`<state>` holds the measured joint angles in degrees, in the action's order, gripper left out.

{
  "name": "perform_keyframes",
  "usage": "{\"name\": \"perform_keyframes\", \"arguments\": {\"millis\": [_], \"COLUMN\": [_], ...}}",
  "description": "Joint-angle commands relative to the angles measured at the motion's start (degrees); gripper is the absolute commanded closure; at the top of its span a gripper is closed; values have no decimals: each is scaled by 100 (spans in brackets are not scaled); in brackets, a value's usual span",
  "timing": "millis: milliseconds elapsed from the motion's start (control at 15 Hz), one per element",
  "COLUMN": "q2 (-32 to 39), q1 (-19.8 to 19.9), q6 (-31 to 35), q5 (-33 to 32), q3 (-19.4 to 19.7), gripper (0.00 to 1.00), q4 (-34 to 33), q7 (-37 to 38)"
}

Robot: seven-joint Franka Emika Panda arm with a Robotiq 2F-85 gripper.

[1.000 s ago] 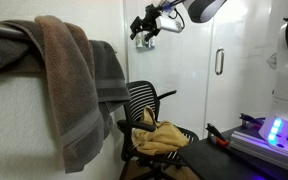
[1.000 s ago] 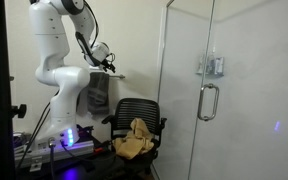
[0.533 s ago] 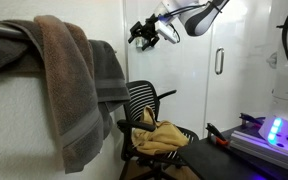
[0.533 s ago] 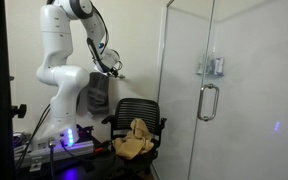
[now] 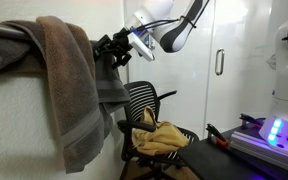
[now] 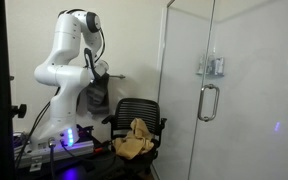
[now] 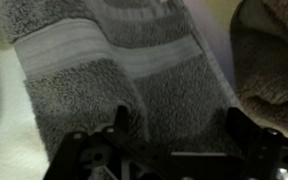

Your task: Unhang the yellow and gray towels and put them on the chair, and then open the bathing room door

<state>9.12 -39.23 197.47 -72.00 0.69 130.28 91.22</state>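
Observation:
My gripper grabs the upper part of the gray towel next, leaving out the brown towel. This unhangs the gray towel alone, to put it on the chair.
The gray towel (image 5: pixel 109 80) hangs on the wall beside a larger brown towel (image 5: pixel 64 80) and fills the wrist view (image 7: pixel 134 80). My gripper (image 5: pixel 112 50) is open right at the gray towel's upper part, also in the other exterior view (image 6: pixel 102 78). In the wrist view the gripper (image 7: pixel 182 125) has both fingertips (image 7: pixel 121 120) spread wide against the gray cloth, with nothing pinched. The yellow towel (image 5: pixel 159 138) lies crumpled on the seat of the black chair (image 5: pixel 149 100), as both exterior views show (image 6: pixel 134 140). The bathing room door (image 5: pixel 229 90) stands closed with its silver handle (image 5: pixel 220 62).
The brown towel (image 7: pixel 269 60) drapes close to the gripper's left side. The robot's white base (image 6: pixel 57 133) stands beside the chair (image 6: pixel 134 110). A lit device (image 5: pixel 274 130) sits on a black surface. A glass enclosure with a handle (image 6: pixel 207 100) stands beside the chair.
The arm has swung down and away from the door side to the hanging towels. The gripper stayed open and now sits against the gray towel.

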Motion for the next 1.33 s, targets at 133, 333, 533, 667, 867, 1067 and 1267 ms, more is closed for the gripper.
{"name": "perform_keyframes", "arguments": {"millis": [133,333,533,667,867,1067,1267], "q2": [316,183,217,265,220,129,35], "q1": [57,5,139,89,-15,-69,-113], "q6": [11,-710,-1376,-1712,-2231,-2649,-2928], "q5": [-19,-215,128,149,-11,-242,-471], "q3": [-112,-125,-411,-415,-359,-343,-362], "gripper": [0,0,0,0,26,48,69], "q4": [-223,-114,9,3,-61,-77,-57], "q7": [9,-20,-573,-679,-789,-820,-798]}}
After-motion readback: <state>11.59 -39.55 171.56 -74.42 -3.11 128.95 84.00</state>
